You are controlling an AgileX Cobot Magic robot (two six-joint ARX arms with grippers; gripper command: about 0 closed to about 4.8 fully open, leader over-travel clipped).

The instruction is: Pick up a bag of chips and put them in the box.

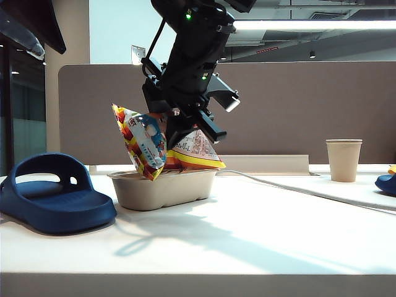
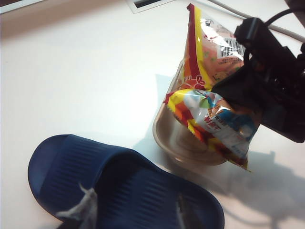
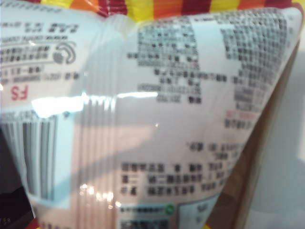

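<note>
The bag of chips is right over the beige box's opening, with only its lower corner (image 1: 153, 176) hanging out past the rim (image 1: 162, 175), so it is time for my right gripper to release the bag of chips.
My right gripper (image 1: 176, 127) reaches down over the beige box (image 1: 164, 189) and is shut on a bag of chips (image 1: 143, 143), which has red and yellow stripes and a white-blue panel. That bag hangs tilted, its lower corner at the box's rim. A second bag (image 1: 197, 151), its pale printed back showing, leans in the box behind it. This printed back (image 3: 157, 119) fills the right wrist view and hides the fingers. In the left wrist view both bags (image 2: 214, 121) (image 2: 209, 52) sit over the box (image 2: 174, 138) beside the black right gripper (image 2: 248, 90). My left gripper (image 2: 134, 212) hovers open above the slipper.
A dark blue slipper (image 1: 52, 192) (image 2: 119, 186) lies left of the box. A paper cup (image 1: 343, 159) stands at the back right. A grey cable (image 1: 297, 189) runs across the table behind the box. Another blue object (image 1: 387, 182) shows at the right edge.
</note>
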